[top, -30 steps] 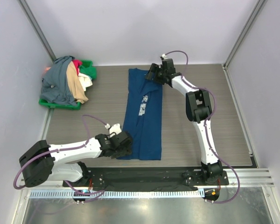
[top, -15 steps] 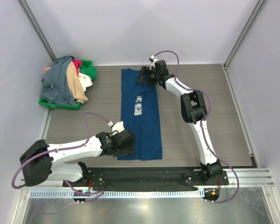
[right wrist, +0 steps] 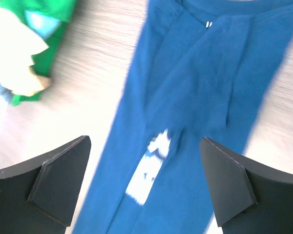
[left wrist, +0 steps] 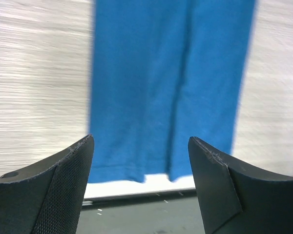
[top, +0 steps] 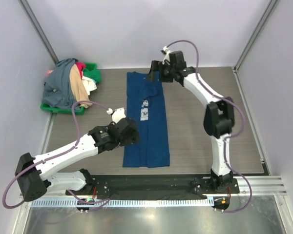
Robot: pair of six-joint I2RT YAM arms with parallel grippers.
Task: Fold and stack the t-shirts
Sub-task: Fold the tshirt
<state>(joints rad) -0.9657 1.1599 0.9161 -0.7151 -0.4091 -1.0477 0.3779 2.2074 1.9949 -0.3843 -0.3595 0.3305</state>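
The t-shirt needs to be folded toward its collar. My right gripper should next grab the navy blue t-shirt's near hem corner [top: 166, 164], opposite the collar.
The navy blue t-shirt [top: 146, 119] lies in the middle of the table as a long narrow strip, both sides folded inward, with part of its white print [top: 143, 111] showing. It also shows in the left wrist view [left wrist: 168, 83] and the right wrist view [right wrist: 195, 97]. My left gripper [top: 132, 134] is open and empty, raised beside the strip's lower left edge. My right gripper [top: 154, 75] is open and empty, above the collar end. A heap of other t-shirts [top: 66, 87], slate-grey, tan, white, pink and green, lies at the back left.
The heap rests on a green plastic tray [top: 63, 110] against the left wall. Grey walls with metal posts enclose the table on three sides. A black strip and a metal rail [top: 151, 187] run along the near edge.
Both grippers have let go of the shirt and lifted. The left one moved up and away from the lower left corner. The right sleeve side now lies folded over the strip.
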